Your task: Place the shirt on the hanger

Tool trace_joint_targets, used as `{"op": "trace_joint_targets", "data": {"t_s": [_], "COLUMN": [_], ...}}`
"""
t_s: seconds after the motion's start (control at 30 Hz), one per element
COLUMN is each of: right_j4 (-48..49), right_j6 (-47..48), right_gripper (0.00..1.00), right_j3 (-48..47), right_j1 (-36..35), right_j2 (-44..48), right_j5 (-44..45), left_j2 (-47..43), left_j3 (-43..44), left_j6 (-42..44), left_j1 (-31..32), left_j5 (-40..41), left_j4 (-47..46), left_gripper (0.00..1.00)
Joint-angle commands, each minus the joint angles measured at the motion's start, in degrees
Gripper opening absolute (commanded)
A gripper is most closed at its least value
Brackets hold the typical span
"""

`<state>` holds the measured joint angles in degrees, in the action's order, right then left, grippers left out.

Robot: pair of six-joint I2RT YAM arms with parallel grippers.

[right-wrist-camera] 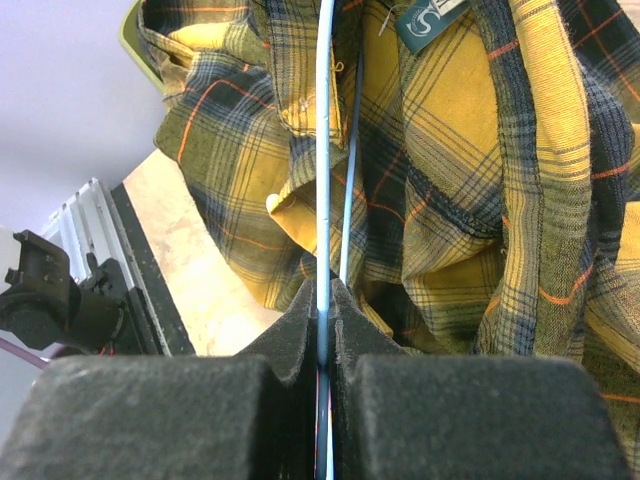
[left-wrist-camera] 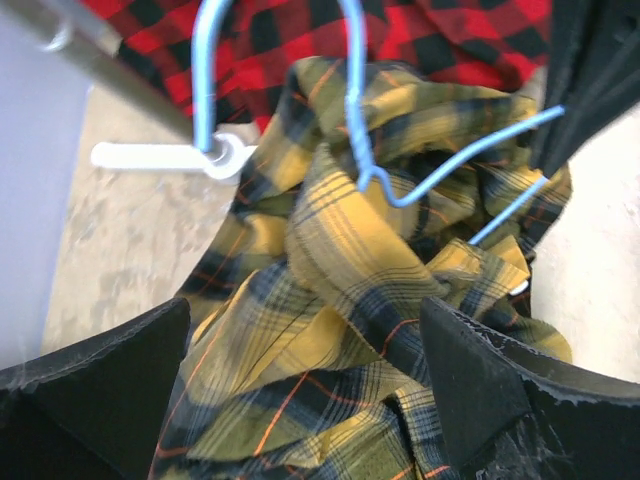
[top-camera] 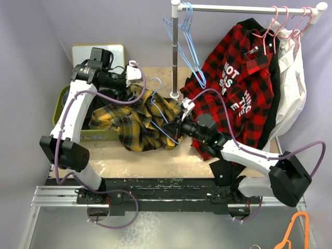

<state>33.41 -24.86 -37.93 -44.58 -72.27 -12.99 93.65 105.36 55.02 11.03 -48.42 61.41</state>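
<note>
My left gripper grabs the shirt's fold (top-camera: 143,106) (left-wrist-camera: 338,244) beside the hanger's hook next, since the shirt still needs to go over the bare end of the hanger that my right gripper holds.
The yellow-and-navy plaid shirt (top-camera: 129,122) lies bunched on the table left of centre. A light-blue wire hanger (top-camera: 158,106) is threaded into its folds, with the hook poking out above the cloth (left-wrist-camera: 400,185). My right gripper (top-camera: 176,126) is at the shirt's right edge, its jaws shut on the hanger's wire (right-wrist-camera: 323,200), as the right wrist view (right-wrist-camera: 322,300) shows. My left gripper (top-camera: 139,85) hovers over the shirt's upper edge. Its fingers (left-wrist-camera: 480,390) stand wide apart with loose plaid cloth (left-wrist-camera: 330,300) below and between them, and nothing is gripped.
A clothes rack pole (top-camera: 176,52) stands behind the shirt, its white foot (left-wrist-camera: 170,157) on the table. Spare blue hangers (top-camera: 187,36), pink hangers (top-camera: 282,23), a red-and-black checked shirt (top-camera: 238,88) and a white garment (top-camera: 290,88) hang from it. A green bin (top-camera: 62,104) sits at the left.
</note>
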Motion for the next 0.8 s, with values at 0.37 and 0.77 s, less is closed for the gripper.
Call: {"op": "trace_joint_targets", "data": {"t_s": [0.37, 0.77], "right_j4": [2.9, 1.9], "right_j6": [2.4, 3.6], "right_gripper": [0.00, 0.00], "right_j3": [-1.0, -3.0], "right_j1": [0.4, 0.4], "right_j2": [0.2, -0.6], "right_j5": [0.6, 1.2], "left_j2": [9.0, 13.7], "left_j3": [12.9, 14.4], "left_j6": [30.9, 32.5], "left_j1": [0.0, 2.2], "left_j5": [-12.6, -13.0], "left_j4": [19.1, 20.2], "left_gripper": [0.72, 0.60]}}
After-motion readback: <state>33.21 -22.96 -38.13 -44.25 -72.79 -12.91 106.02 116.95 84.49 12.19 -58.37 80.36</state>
